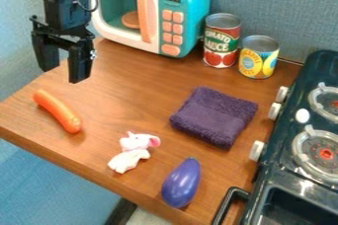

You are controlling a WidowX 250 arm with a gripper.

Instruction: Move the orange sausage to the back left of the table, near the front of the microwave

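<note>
My gripper will grab the orange sausage-shaped toy (58,111) by its middle next. Then I will lift the toy off the wooden table.
The black gripper (63,73) hangs at the upper left, pointing down over the table's left part, its two fingers apart with nothing between them. Below it on the table lies an orange sausage-shaped toy (58,111), the thing nearest to it. A small white plush toy with pink ears (134,151) rests near the front edge. To its right is a purple toy eggplant (181,183). A folded dark purple cloth (214,116) lies at the middle right.
A teal and white toy microwave (188,9) stands at the back, beside a tomato sauce can (222,40) and a yellow-labelled can (258,57). On the right is a dark toy stove (285,172) with white knobs and a black handle. The wooden table (119,88) ends at a front-left edge.
</note>
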